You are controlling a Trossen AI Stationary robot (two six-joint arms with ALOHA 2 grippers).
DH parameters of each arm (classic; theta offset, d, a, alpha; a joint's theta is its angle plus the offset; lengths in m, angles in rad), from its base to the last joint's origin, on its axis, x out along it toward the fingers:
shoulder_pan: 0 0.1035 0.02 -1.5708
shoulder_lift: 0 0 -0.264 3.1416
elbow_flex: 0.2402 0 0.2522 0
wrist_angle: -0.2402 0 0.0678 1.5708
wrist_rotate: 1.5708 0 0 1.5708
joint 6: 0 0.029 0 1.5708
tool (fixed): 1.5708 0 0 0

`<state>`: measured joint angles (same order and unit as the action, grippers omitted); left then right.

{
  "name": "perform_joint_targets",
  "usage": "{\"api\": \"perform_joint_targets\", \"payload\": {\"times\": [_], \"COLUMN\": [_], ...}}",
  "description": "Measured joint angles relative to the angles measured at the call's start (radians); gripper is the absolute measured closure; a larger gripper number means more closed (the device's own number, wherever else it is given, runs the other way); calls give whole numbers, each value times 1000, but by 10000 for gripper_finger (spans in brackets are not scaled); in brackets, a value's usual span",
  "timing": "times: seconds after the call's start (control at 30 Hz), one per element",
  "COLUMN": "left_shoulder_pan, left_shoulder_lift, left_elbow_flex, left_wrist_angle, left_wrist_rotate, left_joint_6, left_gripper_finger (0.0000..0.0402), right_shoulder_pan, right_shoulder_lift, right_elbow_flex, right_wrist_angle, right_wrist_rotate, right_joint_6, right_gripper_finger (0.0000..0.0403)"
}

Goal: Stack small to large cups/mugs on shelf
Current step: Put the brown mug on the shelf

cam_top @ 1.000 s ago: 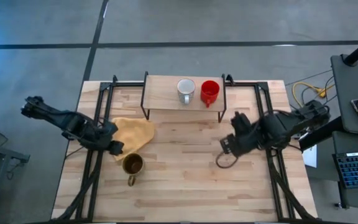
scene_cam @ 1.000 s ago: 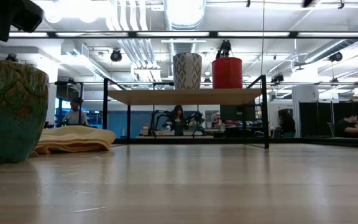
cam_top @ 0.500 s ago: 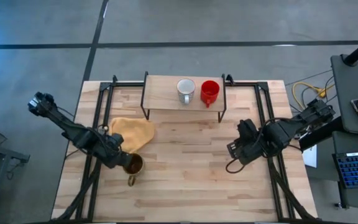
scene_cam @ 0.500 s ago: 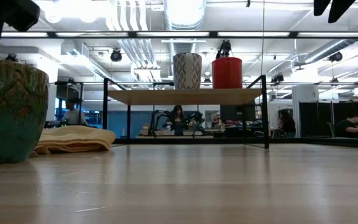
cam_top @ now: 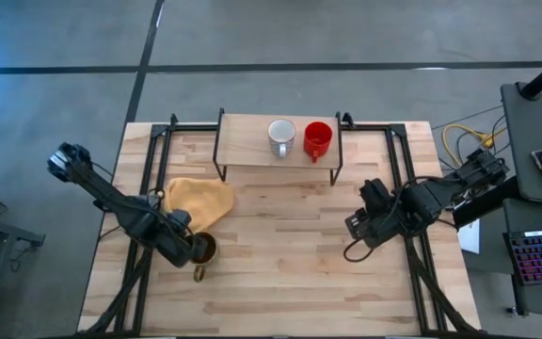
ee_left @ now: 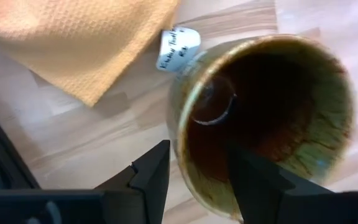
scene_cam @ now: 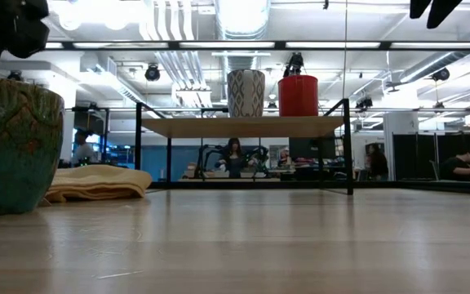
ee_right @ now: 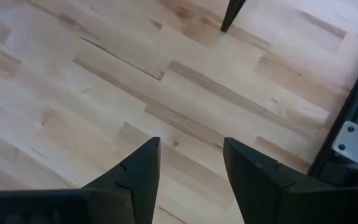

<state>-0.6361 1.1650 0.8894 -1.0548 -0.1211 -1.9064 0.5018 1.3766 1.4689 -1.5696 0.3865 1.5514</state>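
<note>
The brown-olive mug is to go on the shelf beside the white mug. My left gripper should next grab it by its rim.
The brown-olive mug stands upright on its base on the tabletop at the near left, with its handle toward the near edge; it also shows in the low view. My left gripper is open just above its rim, with one finger outside the wall and one over the dark inside. The white mug and the red mug stand side by side on the shelf at the far middle. My right gripper is open over bare wood at the right. My left gripper comes at the brown mug from above with the rim's wall on the table's left side between its open fingers. I cannot tell whether either finger touches the wall. The mug stands upright on the table.
A yellow cloth lies crumpled between the brown mug and the shelf, and a white tag lies at the cloth's edge. The left half of the shelf board is bare. Black frame rails run along both table sides.
My left gripper has moved toward the table's near edge and right, from beside the cloth to over the brown mug's rim. My right gripper has drawn back toward the table's right edge. The mugs have not moved.
</note>
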Motion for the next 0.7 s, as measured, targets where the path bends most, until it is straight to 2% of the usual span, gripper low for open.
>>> {"api": "perform_joint_targets", "payload": {"times": [0.3, 0.6, 0.7], "left_shoulder_pan": [0, 1, 0], "left_shoulder_lift": [63, 36, 22], "left_elbow_flex": [-11, -10, -12], "left_wrist_angle": [0, -1, 0], "left_wrist_rotate": [36, 35, 48], "left_joint_6": [-45, -40, -43], "left_gripper_finger": [287, 373, 390], "right_shoulder_pan": [0, -7, -11], "right_shoulder_lift": [0, 0, 0], "right_elbow_flex": [0, 0, 0], "right_wrist_angle": [-1, -1, -1], "right_wrist_rotate": [10, 36, 41], "right_joint_6": [-47, -76, -87], "right_gripper_finger": [234, 234, 234]}}
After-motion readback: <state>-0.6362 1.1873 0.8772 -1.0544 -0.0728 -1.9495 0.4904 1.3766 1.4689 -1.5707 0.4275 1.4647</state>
